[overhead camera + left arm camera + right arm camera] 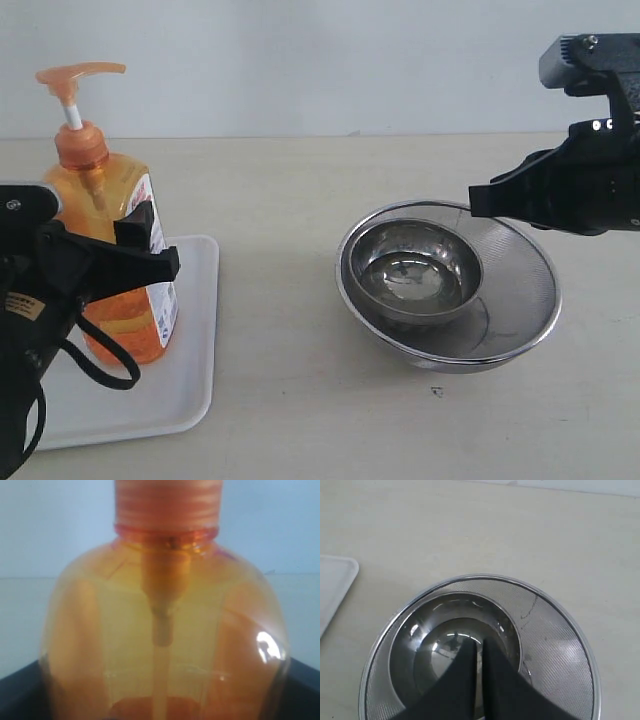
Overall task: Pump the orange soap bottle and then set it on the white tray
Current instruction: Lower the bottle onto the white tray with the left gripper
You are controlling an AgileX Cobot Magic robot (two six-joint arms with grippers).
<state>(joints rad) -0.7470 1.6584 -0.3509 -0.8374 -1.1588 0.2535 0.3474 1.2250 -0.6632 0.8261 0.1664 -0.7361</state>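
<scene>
The orange bottle's lower edge sits inside the white tray's (190,385) rim, so the bottle would stand. My left gripper opens now.
The orange soap bottle (112,205) stands upright on the white tray (190,385) at the left, its pump head raised and its label facing right. My left gripper (122,262) is shut on the bottle's body, with one black finger (150,258) across its front and the other hidden behind it. In the left wrist view the orange soap bottle (165,630) fills the frame between the dark fingers (17,692) of the left gripper (160,702). My right gripper (476,204) hovers shut and empty over the steel bowls; the right gripper (479,646) shows only a thin slit.
A small steel bowl (415,272) sits inside a larger mesh strainer bowl (515,300) at centre right, the same steel bowl (440,645) and mesh bowl (555,645) lying under the right gripper. A corner of the white tray (332,582) shows beside them.
</scene>
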